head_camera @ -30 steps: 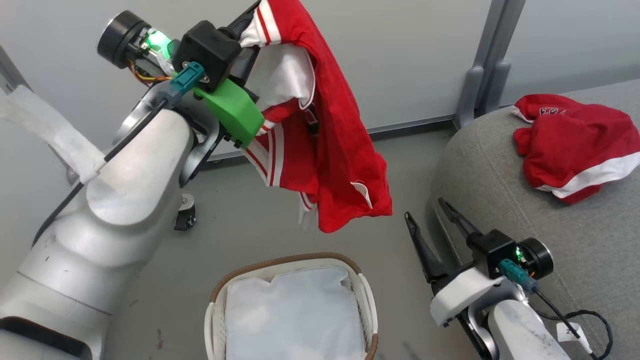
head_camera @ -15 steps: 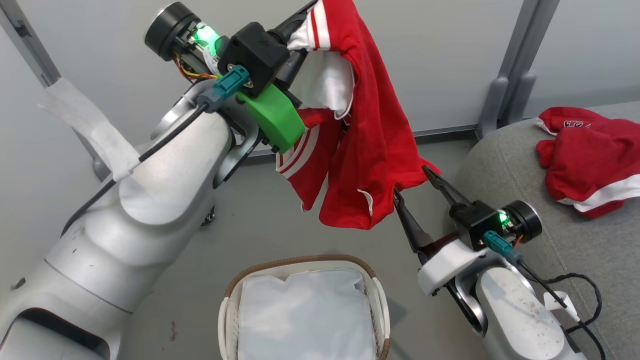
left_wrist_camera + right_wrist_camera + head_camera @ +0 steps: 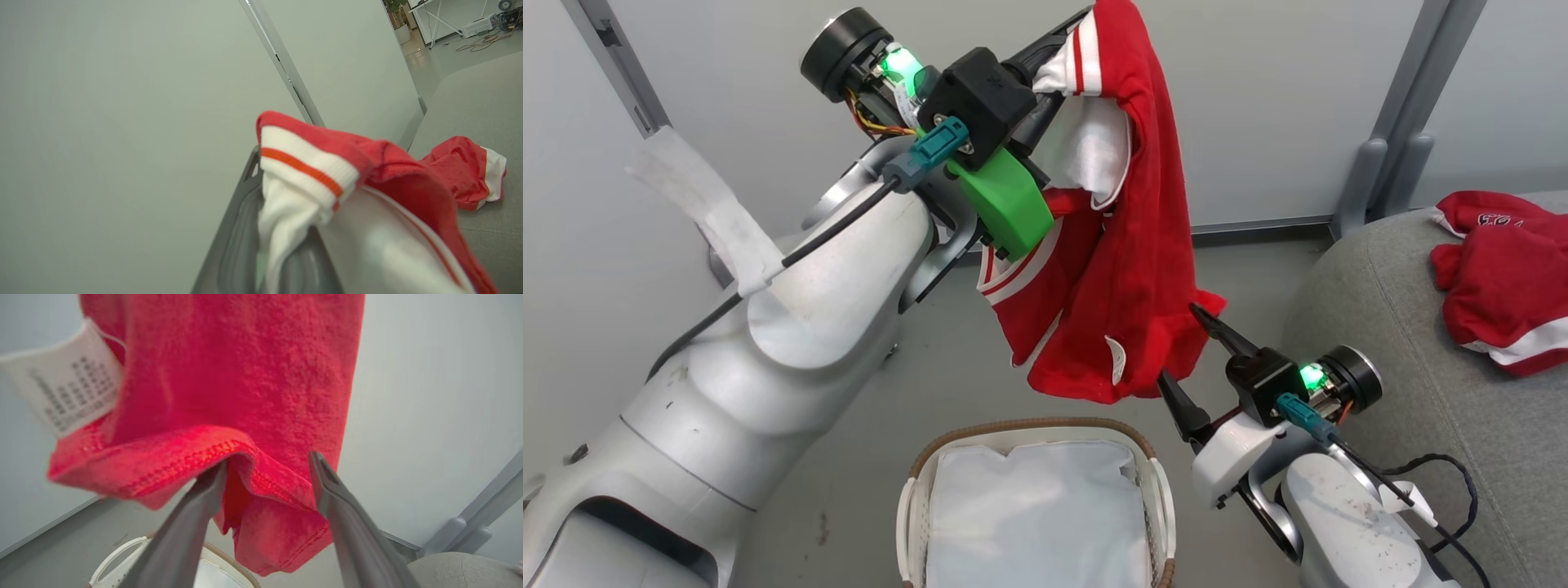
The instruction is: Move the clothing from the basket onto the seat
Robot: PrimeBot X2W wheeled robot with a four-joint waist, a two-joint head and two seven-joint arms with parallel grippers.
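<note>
I will next grab the red garment with my right gripper by its stitched lower hem (image 3: 1177,358). This will help carry the garment over to the grey seat (image 3: 1380,327).
A red garment (image 3: 1127,310) with white panels and a striped cuff hangs in the air, my left gripper (image 3: 1063,39) shut on its top. The left wrist view has the cuff (image 3: 306,163) clamped between that gripper's fingers (image 3: 233,245). My right gripper (image 3: 1176,343) is open at the garment's lower hem; in the right wrist view its fingers (image 3: 204,498) straddle the hem (image 3: 261,473). The basket (image 3: 1033,426) stands below, holding a white liner sheet (image 3: 1029,523). A second red garment (image 3: 1503,286) lies on the grey seat (image 3: 1380,327) at the right.
Grey partition panels with a metal post (image 3: 1388,163) stand behind the hanging garment. A black cable (image 3: 1429,469) runs from the right wrist over the seat's edge. Bare grey floor (image 3: 866,457) surrounds the basket. A white care label (image 3: 69,392) dangles from the garment.
The right gripper has moved over from beside the seat to the garment's lower hem, which is now between its open fingers. The left gripper keeps the garment held high. The camera has shifted.
</note>
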